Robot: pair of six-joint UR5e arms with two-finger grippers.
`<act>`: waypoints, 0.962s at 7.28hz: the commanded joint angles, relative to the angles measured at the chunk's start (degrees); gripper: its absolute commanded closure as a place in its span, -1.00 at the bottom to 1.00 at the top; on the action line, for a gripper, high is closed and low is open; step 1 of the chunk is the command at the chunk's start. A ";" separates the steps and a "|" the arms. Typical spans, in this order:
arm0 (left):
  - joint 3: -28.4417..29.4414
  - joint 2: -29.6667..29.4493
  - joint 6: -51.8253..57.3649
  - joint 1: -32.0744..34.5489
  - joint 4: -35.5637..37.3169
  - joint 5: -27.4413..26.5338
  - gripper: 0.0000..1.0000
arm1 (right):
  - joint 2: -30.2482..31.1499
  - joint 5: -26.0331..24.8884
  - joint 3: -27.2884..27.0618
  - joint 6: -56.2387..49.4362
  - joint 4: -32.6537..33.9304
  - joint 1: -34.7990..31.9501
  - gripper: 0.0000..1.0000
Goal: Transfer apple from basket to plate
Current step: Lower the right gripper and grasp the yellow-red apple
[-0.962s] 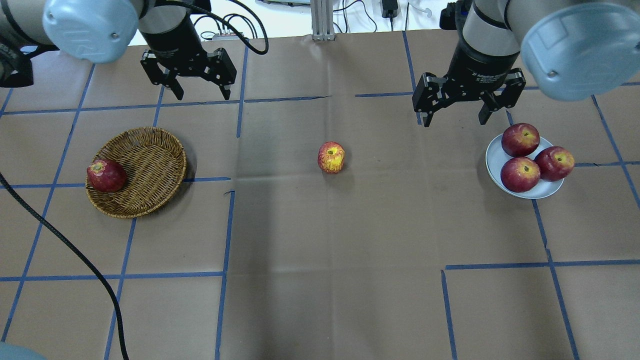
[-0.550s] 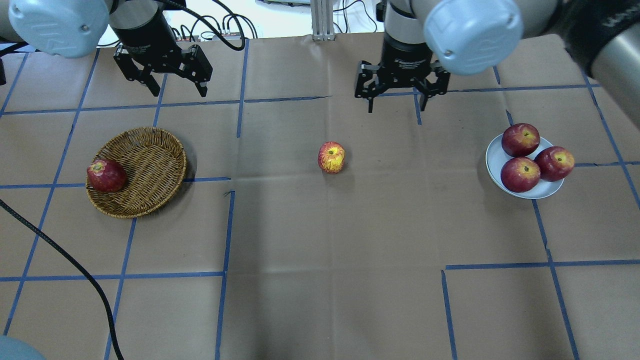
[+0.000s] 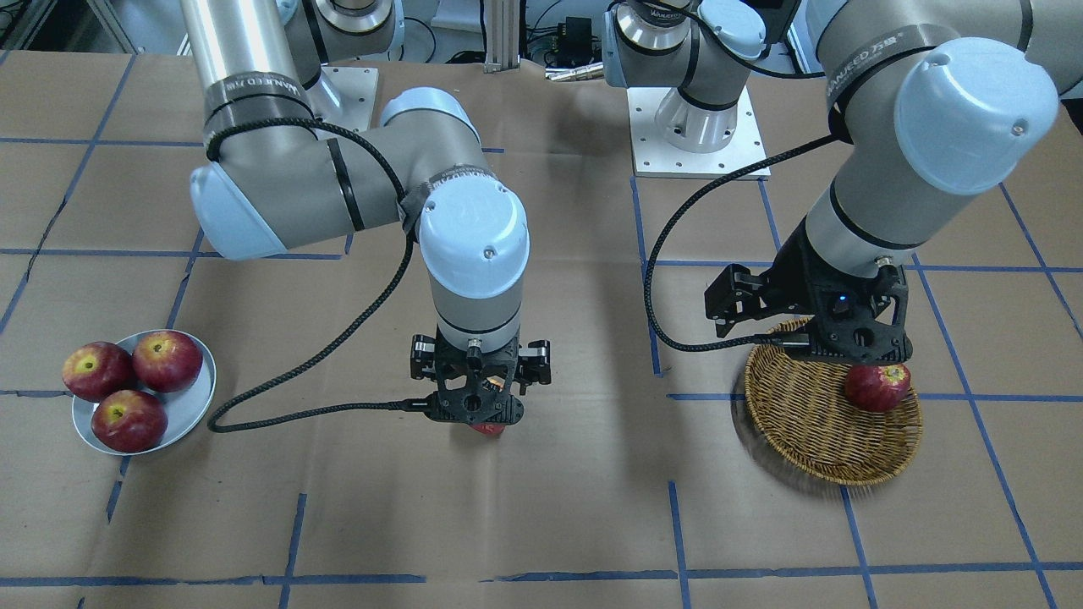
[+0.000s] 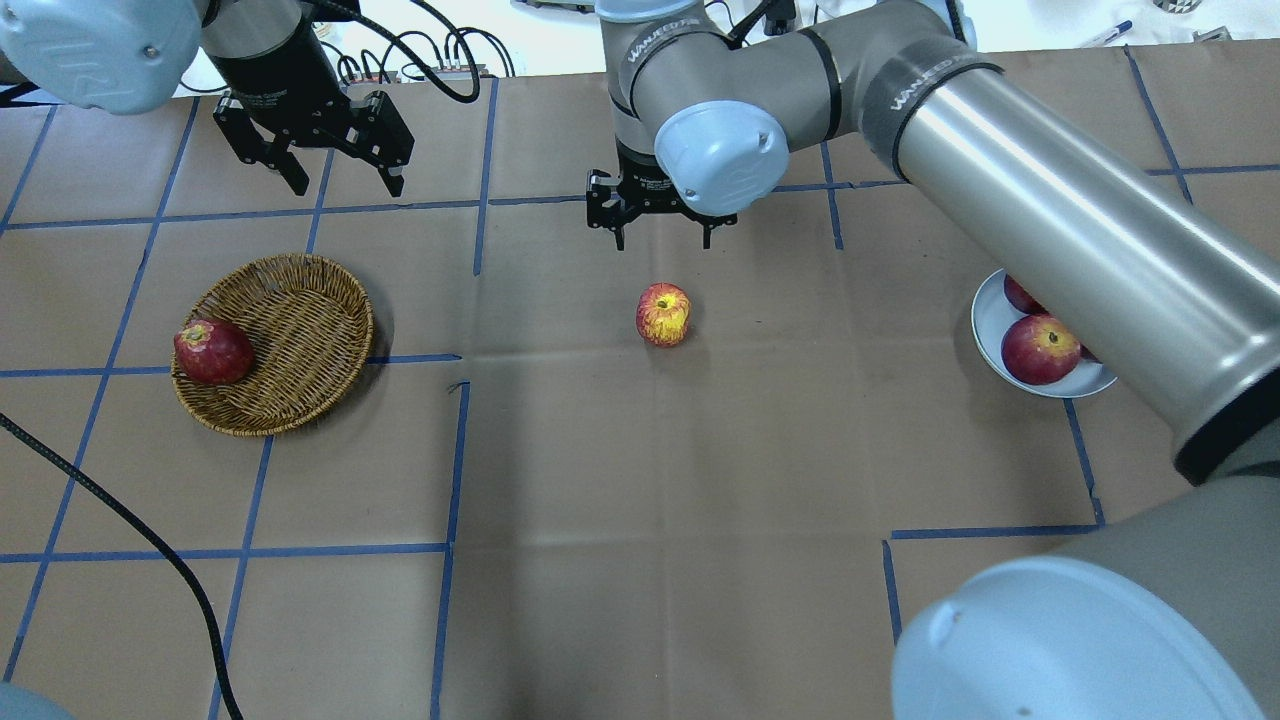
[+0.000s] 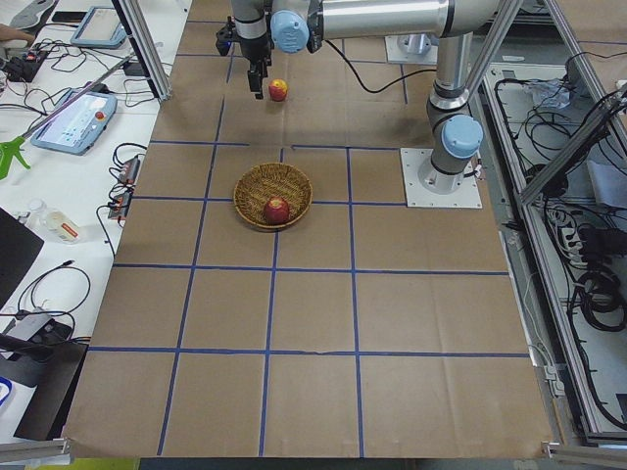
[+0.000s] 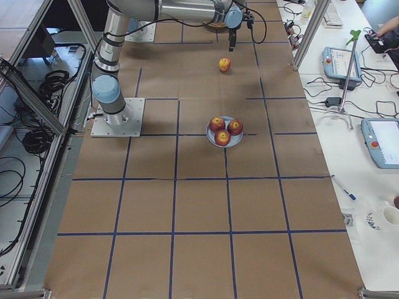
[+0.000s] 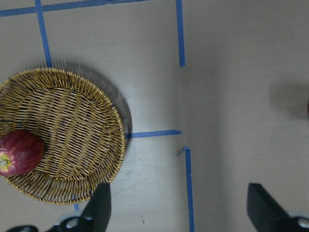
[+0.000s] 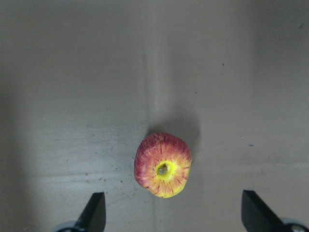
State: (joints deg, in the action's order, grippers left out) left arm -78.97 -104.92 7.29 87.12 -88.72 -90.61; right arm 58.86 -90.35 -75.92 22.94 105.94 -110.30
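Next, my right gripper will grab the apple's round red sides, around the stem hollow (image 8: pixel 163 169), to transfer the apple to the plate.
The pale pinkish-red apple (image 4: pixel 662 314) with a yellow stem hollow lies on the table's middle, outside the wicker basket (image 4: pixel 300 330) and the grey-blue plate (image 4: pixel 988 318). My right gripper (image 4: pixel 663 242) is open and hovers above the apple, slightly behind it. In the right wrist view the apple (image 8: pixel 163 165) sits between and ahead of the spread fingers. In the front view the apple (image 3: pixel 488 429) is mostly hidden under the gripper. My left gripper (image 4: pixel 347 188) is open and empty, above the table behind the basket.
A dark red apple (image 4: pixel 212 351) lies at the basket's left rim. The plate (image 3: pixel 196 397) at the right holds three dark red apples (image 3: pixel 167 360). My right arm's long link crosses over the plate in the overhead view. A black cable (image 4: pixel 120 490) trails at the left.
My right arm has swung left from beside the plate to above the apple on the table. My left gripper has shifted a little left. Nothing on the table has moved.
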 commanded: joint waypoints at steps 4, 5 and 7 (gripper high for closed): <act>0.05 0.07 0.01 -0.02 -0.14 -0.01 -0.98 | -3.04 0.44 -9.68 0.00 12.96 0.17 -1.00; 0.05 0.07 0.01 0.07 -0.14 -0.01 -0.98 | -4.36 0.53 -9.77 0.00 13.06 0.00 -1.00; -0.04 -0.02 0.01 0.07 -0.14 -0.01 -0.98 | -5.25 0.70 -9.86 0.00 13.06 -0.44 -0.99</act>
State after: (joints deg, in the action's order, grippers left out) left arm -78.97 -104.86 7.29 87.17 -88.86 -90.61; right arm 54.19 -89.77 -85.68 22.94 118.91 -110.53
